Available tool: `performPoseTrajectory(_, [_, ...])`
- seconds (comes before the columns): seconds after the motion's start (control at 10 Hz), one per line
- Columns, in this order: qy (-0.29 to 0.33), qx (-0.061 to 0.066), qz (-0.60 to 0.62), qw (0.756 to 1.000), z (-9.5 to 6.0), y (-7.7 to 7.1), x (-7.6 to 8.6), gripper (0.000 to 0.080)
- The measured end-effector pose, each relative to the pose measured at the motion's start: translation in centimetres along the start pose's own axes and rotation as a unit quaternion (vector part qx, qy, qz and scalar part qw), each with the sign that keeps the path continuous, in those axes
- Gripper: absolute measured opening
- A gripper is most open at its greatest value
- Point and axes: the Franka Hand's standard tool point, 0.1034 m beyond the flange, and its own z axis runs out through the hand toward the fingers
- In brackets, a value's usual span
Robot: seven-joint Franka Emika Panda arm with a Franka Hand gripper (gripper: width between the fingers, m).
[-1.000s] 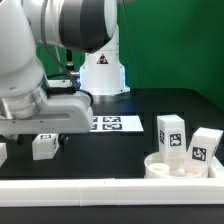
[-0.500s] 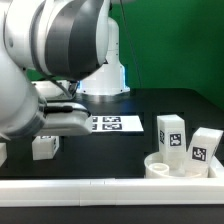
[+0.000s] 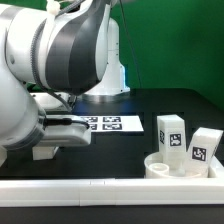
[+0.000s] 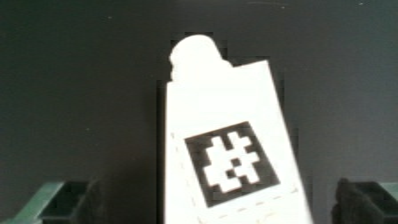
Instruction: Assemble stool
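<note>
My fingers reach down beside the white leg block below its tag and closing now would catch it, so it is time for my gripper to close.
In the wrist view a white stool leg block (image 4: pixel 222 140) with a black-and-white tag lies on the black table. My gripper (image 4: pixel 210 207) is open, and its dark fingertips (image 4: pixel 54 203) stand apart on either side of the block with gaps to it. In the exterior view my arm hangs over the left of the table, and only part of that leg block (image 3: pixel 45 152) shows beneath the hand. The round seat disc (image 3: pixel 160 168) lies at the exterior view's right, with two more tagged leg blocks (image 3: pixel 171 134) (image 3: pixel 203 148) standing at it.
The marker board (image 3: pixel 108 123) lies flat at the table's middle, in front of the white robot base (image 3: pixel 105 72). A long white border rail (image 3: pixel 110 190) runs along the near edge. A green wall stands behind.
My arm has moved down a little over the left leg block, now covering more of it. The seat disc and the right blocks have not moved.
</note>
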Motion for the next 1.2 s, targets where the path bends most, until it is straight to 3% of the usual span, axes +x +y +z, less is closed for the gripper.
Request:
performPoseTrajectory(0.3, [0.004,-0.002,0.002,1.000,0.0,0.1,0.3,0.0649])
performPoseTrajectory(0.5, [0.005,-0.002,0.004,1.000,0.0,0.0,0.3,0.0602])
performPoseTrajectory(0.6, [0.006,-0.003,0.005,1.000,0.0,0.0,0.3,0.0426])
performPoseTrajectory(0.7, [0.006,-0.003,0.006,1.000,0.0,0.0,0.3,0.0426])
performPoseTrajectory(0.8, [0.006,-0.003,0.006,1.000,0.0,0.0,0.3,0.0325])
performPoseTrajectory(1.0, [0.007,-0.004,0.005,1.000,-0.1,-0.1,0.4,0.0325])
performPoseTrajectory(1.2, [0.020,-0.012,-0.003,1.000,-2.0,-1.6,-0.2,0.0325])
